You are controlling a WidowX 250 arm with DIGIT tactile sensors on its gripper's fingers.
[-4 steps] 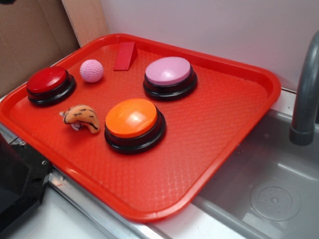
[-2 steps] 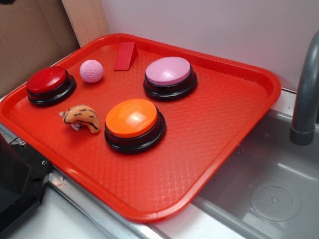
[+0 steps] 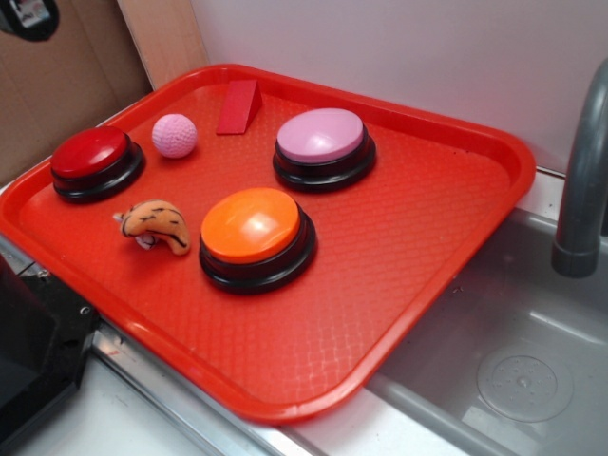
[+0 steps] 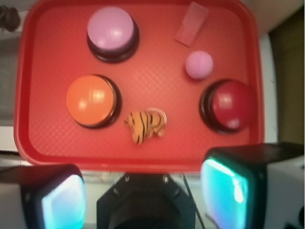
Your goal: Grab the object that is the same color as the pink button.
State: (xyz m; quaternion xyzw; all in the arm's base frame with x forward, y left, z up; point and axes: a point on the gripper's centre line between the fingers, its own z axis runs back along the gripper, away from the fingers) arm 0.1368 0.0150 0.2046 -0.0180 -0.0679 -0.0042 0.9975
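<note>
My gripper grabs the small pink ball by its dimpled sides next, to pick out the object matching the pink button.
The small pink dimpled ball lies at the tray's far left, between the red-topped button and the red wedge; it also shows in the wrist view. The pink button, pale pink-lilac on a black base, stands at the tray's back middle and shows in the wrist view. My gripper is open and empty, its two cyan pads wide apart, high above the tray's near edge and well away from the ball. A dark part of the arm shows in the exterior view's top left corner.
On the red tray stand an orange-topped button and a red-topped button, with an orange striped plush toy and a red wedge block. A grey sink with a faucet lies to the right.
A dark part of the arm has come into the exterior view's top left corner. Nothing on the tray has moved.
</note>
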